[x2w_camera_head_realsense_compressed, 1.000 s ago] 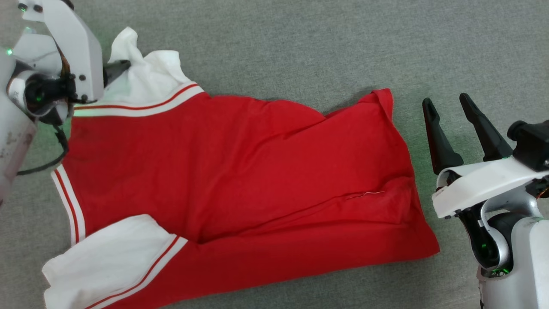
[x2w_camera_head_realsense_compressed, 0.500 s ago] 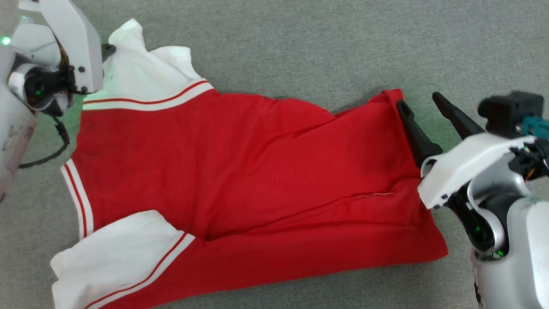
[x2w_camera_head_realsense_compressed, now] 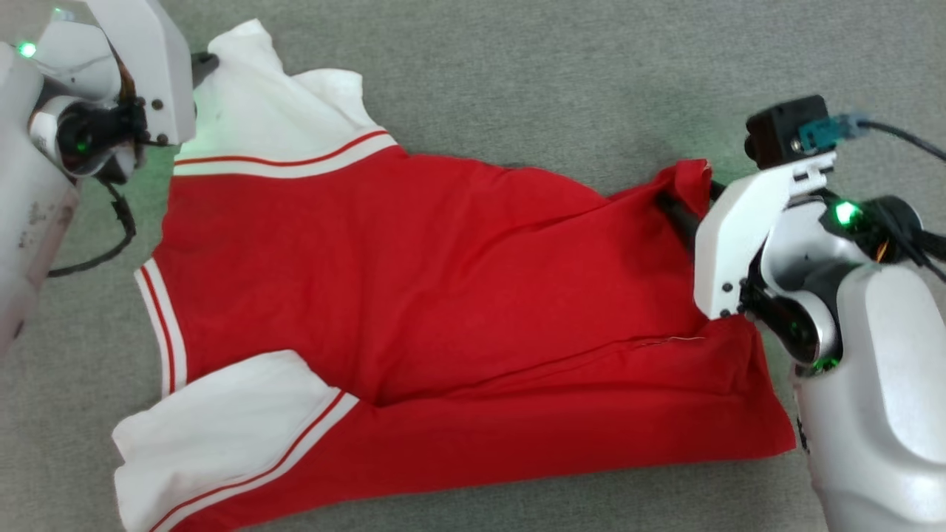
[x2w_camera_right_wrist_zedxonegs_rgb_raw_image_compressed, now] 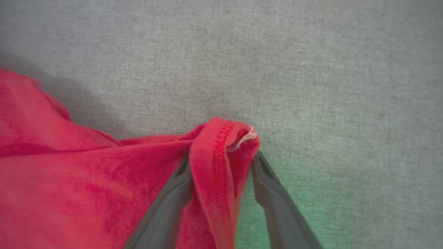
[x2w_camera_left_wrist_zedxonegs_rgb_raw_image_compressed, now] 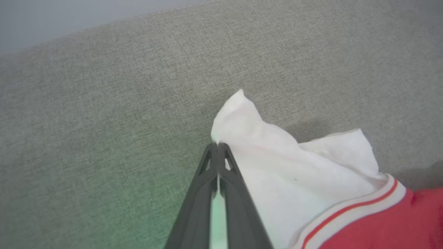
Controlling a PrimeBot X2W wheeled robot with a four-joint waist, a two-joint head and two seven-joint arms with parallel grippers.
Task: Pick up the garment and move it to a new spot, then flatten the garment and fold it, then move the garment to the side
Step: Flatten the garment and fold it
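The hem corner [x2w_camera_head_realsense_compressed: 692, 183] stands up in a bunched fold while the red body [x2w_camera_head_realsense_compressed: 523, 284] lies flat, so the right gripper will grab the garment by that hem corner next.
The garment [x2w_camera_head_realsense_compressed: 443, 281], a red jersey with white sleeves and red-white striped trim, lies spread on a grey fabric surface [x2w_camera_head_realsense_compressed: 517, 81]. My left gripper [x2w_camera_head_realsense_compressed: 205, 62] is at the far left sleeve. In the left wrist view its fingers [x2w_camera_left_wrist_zedxonegs_rgb_raw_image_compressed: 217, 144] are pressed together, pinching the edge of the white sleeve [x2w_camera_left_wrist_zedxonegs_rgb_raw_image_compressed: 277, 162]. My right gripper [x2w_camera_head_realsense_compressed: 695, 201] is at the garment's far right hem corner. In the right wrist view the two fingers [x2w_camera_right_wrist_zedxonegs_rgb_raw_image_compressed: 222, 157] stand apart on either side of the bunched red hem [x2w_camera_right_wrist_zedxonegs_rgb_raw_image_compressed: 214, 145].
Grey fabric surface [x2w_camera_right_wrist_zedxonegs_rgb_raw_image_compressed: 311, 69] stretches beyond the garment on all sides. The near white sleeve [x2w_camera_head_realsense_compressed: 222, 428] lies folded over the garment's lower left corner. A black cable [x2w_camera_head_realsense_compressed: 103, 251] hangs from my left wrist beside the collar edge.
The right gripper moved left from beside the garment onto its hem corner, jaws narrowing. The left gripper shut on the far sleeve's edge. The head camera shifted, sliding the picture rightward.
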